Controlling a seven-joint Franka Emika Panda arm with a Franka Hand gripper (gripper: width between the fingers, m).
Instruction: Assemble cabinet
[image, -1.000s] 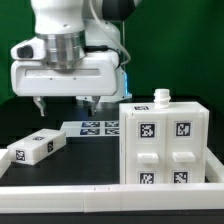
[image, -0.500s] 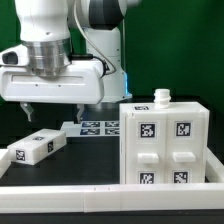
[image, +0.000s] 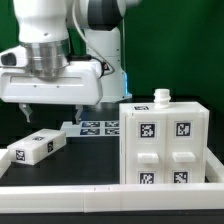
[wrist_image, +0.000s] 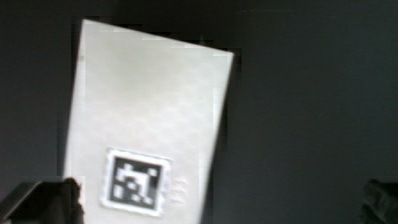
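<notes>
I need to set the block onto the cabinet (image: 163, 140), so next I need to grab the long sides of the long white block (image: 32, 148) with my gripper.
The cabinet (image: 163, 140) is a large white box with two tall tagged panels, each with a jutting handle. It stands at the exterior view's right, with a small white peg (image: 161, 97) on top. A long white block (image: 32, 148) with tags lies flat on the black table at the exterior view's left. My gripper (image: 52, 113) hangs open and empty above that block, well clear of it. In the wrist view the block (wrist_image: 151, 110) fills much of the left half with one tag showing. It lies near one dark fingertip (wrist_image: 45, 202), off-centre between the wide-apart jaws of the gripper (wrist_image: 214, 205).
The marker board (image: 98, 127) lies flat behind the block, between it and the cabinet. The white robot base stands behind it. A raised pale rim (image: 100, 192) runs along the table's near edge.
My gripper has moved toward the exterior view's left, from over the marker board to over the long block. It stayed open. The block and cabinet have not moved.
</notes>
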